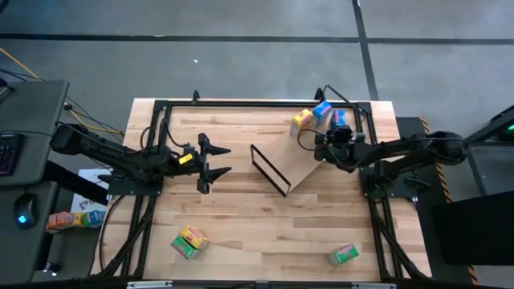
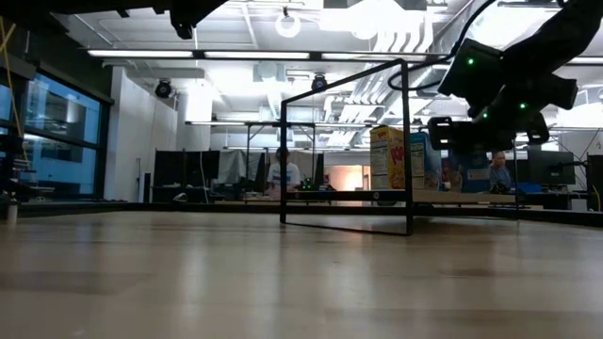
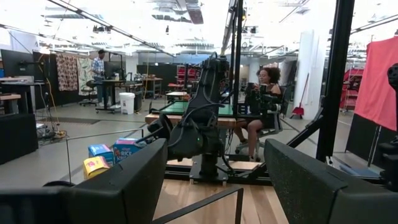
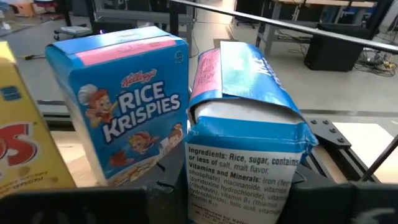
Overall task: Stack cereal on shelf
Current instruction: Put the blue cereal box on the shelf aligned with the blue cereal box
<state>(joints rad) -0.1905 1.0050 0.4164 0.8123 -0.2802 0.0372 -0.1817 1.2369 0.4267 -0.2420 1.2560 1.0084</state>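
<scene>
The blue box [image 1: 338,117] is upright on the shelf board [image 1: 292,160] beside the others. My right gripper needs to open now, because the box would stay standing.
The shelf [image 1: 309,164] lies flat at the table's far right, with its black frame [image 1: 269,169] standing up at its near-left end. At the board's far end stand a yellow cereal box [image 1: 302,120] and a blue Rice Krispies box [image 4: 124,124]. My right gripper [image 1: 336,138] is shut on a second blue cereal box [image 1: 341,118] right beside them. My left gripper [image 1: 212,162] hangs open over the table's left half, away from every box; its fingers [image 3: 118,186] frame the left wrist view. My right gripper pinches the blue box's lower part [image 4: 249,196] between its two fingers, one on each broad face. The narrow ingredients panel faces back along the fingers. The fingers come from the near side, about level, slightly downward. The box stands upright; its base is out of frame.
Three more small boxes lie near the table's front edge: a yellow one [image 1: 189,241] and a green one side by side at the left and a green one [image 1: 343,255] at the right. Black frame rails [image 1: 241,103] run along the table's far edge and sides. People sit in the room beyond.
</scene>
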